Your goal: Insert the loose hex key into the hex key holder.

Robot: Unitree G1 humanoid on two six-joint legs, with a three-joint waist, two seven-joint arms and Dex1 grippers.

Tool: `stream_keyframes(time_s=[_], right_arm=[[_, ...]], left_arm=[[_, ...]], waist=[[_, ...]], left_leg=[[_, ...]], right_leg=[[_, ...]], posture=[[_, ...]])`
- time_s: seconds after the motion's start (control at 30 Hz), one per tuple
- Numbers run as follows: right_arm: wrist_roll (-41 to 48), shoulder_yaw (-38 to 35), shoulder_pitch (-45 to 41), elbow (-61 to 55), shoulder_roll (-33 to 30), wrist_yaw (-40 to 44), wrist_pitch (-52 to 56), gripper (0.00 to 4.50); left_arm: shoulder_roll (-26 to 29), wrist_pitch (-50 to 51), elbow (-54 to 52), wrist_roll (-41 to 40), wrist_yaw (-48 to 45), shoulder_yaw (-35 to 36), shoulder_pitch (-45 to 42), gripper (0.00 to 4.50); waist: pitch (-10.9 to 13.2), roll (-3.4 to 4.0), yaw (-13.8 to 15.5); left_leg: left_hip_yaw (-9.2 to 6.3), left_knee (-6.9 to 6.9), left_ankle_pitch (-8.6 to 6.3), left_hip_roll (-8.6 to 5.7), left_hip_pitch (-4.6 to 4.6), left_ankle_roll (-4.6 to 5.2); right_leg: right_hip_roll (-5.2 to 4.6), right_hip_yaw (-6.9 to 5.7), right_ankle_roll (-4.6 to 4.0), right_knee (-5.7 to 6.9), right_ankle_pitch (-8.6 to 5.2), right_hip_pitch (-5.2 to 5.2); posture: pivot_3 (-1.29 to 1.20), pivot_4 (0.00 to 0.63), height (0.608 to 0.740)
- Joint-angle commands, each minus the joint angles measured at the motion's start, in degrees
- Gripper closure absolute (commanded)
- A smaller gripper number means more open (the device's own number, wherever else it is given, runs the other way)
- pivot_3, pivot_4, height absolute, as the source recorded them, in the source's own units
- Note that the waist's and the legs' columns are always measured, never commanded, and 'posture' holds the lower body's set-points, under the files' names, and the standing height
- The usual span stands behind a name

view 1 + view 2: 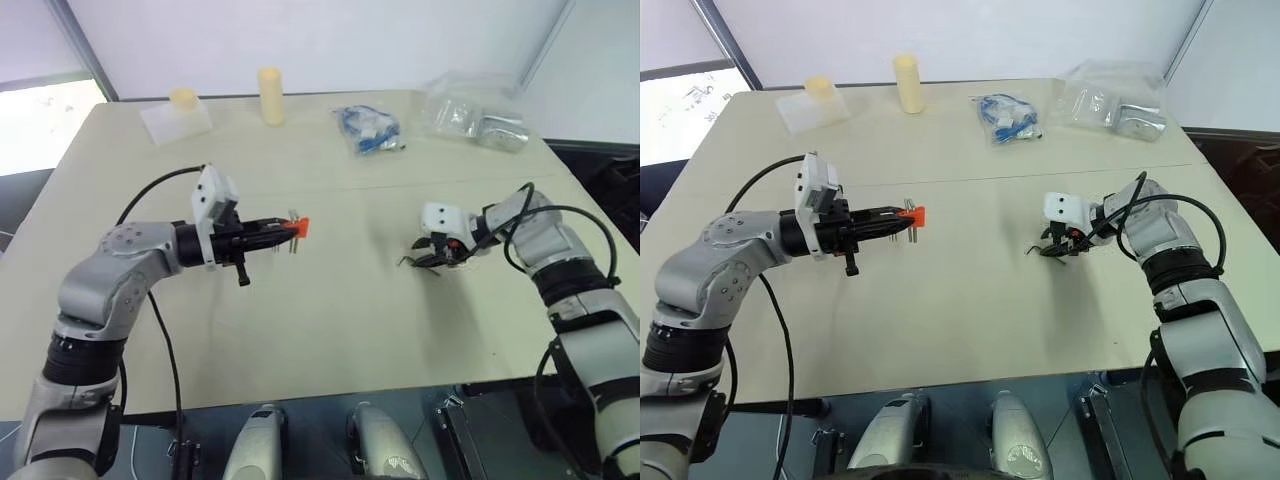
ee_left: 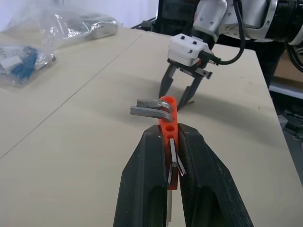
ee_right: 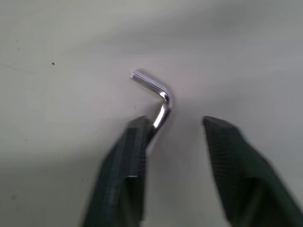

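Observation:
The hex key needs to slide into the holder by its long leg (image 3: 156, 126), which has to stay free. My right gripper should next grab the hex key by its bent end.
My left gripper (image 1: 286, 230) is held level above the table, shut on the red-orange hex key holder (image 2: 169, 120). The holder has a few grey keys sticking out of its side. The loose hex key (image 3: 158, 94), a thin shiny L-shaped rod, lies flat on the beige table. My right gripper (image 3: 175, 124) points down at it, right at the tabletop (image 1: 430, 262). Its fingers stand apart, open. The key's long leg runs in between them, close beside one finger (image 3: 135, 142). The bent leg sticks out past the fingertips.
Along the table's far edge stand a tall yellow cylinder (image 1: 270, 95), a shorter yellow piece on a clear bag (image 1: 180, 110), a bag of blue parts (image 1: 368, 130) and a crumpled clear bag (image 1: 475, 118). The table's front edge (image 1: 330, 395) runs near my body.

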Motion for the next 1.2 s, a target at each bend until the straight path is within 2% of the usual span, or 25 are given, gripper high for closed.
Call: stream_keyframes(time_s=[0.03,0.17,0.27,0.4,0.53,0.7,0.83,1.0,1.2], right_arm=[[-1.95,0.82,0.2,1.04,0.8,-0.58,0.62,4.43],[-1.22,-0.52,1.13,-0.79,1.37,-1.84,0.64,4.43],[0.65,-3.8,1.5,-2.56,2.95,-6.21,1.21,4.43],[3.57,-10.31,1.46,-6.69,7.22,-17.34,-0.05,4.43],[11.11,-21.1,4.68,-23.8,16.96,-34.08,0.7,4.43],[16.3,-24.36,9.93,-38.62,25.88,-43.51,3.3,4.43],[19.96,-23.82,12.42,-45.51,30.13,-46.66,6.85,4.43],[25.62,-23.71,12.86,-48.77,34.04,-48.41,10.89,4.43],[31.37,-22.34,12.56,-52.17,35.43,-47.55,16.27,4.43]], left_arm=[[0.69,-0.39,-1.75,-0.97,0.04,2.1,-0.3,4.5],[0.69,-0.48,-1.54,-1.01,0.16,2.2,-0.38,4.5],[0.49,-0.58,-1.34,-0.96,0.33,2.18,-0.5,4.5],[0.12,-0.67,-0.84,-0.9,0.64,2.17,-0.89,4.5],[-0.78,-1.03,0.66,-0.53,2.17,2.85,-1.99,4.5],[-1.09,-1.84,2.02,0.44,3.06,2.95,-2.48,4.5],[-1.77,-3.13,2.88,1.7,3.41,2.44,-2.84,4.5],[-4.01,-6.19,4.95,4.4,5.37,1.76,-4.47,4.5],[-5.61,-8.27,6.7,5.94,5.85,1.72,-6.23,4.5]], waist=[[0.0,0.0,0.01],[-0.01,-0.01,0.01],[-0.01,-0.01,-0.12],[0.01,0.02,-0.19],[0.03,0.05,0.05],[0.01,0.02,0.74],[0.02,0.03,1.41],[0.02,0.03,1.51],[0.02,0.03,1.42]], left_leg=[[0.0,0.01,0.0,0.0,0.0,0.0],[-0.01,0.01,0.0,0.0,0.0,0.0],[-0.01,0.01,0.0,0.01,0.0,0.0],[0.01,-0.02,0.0,0.02,-0.08,0.0],[-0.03,-0.1,0.01,0.03,-0.3,-0.02],[-0.07,-0.13,0.02,-0.01,-0.37,-0.05],[-0.03,-0.08,0.03,-0.03,-0.35,-0.05],[-0.05,-0.08,0.03,-0.02,-0.33,-0.05],[-0.04,-0.13,0.03,-0.01,-0.33,-0.05]], right_leg=[[0.0,0.0,0.0,0.0,0.0,0.0],[0.0,-0.01,0.0,0.0,0.0,0.0],[0.02,0.0,0.0,0.0,0.0,-0.01],[0.03,0.06,0.0,0.09,0.0,-0.2],[0.02,0.06,0.0,0.12,0.0,-0.45],[-0.06,0.01,0.01,0.09,0.0,-0.49],[-0.07,0.03,0.02,0.07,0.01,-0.44],[-0.03,0.01,0.01,0.12,0.01,-0.44],[-0.02,0.01,0.01,0.1,0.01,-0.47]], posture=[[0.0,0.15,0.74],[0.0,0.15,0.74],[0.0,0.15,0.74],[0.0,0.15,0.74],[0.0,0.15,0.74],[0.0,0.15,0.74],[0.0,0.15,0.74],[0.0,0.15,0.74],[0.0,0.15,0.74]])
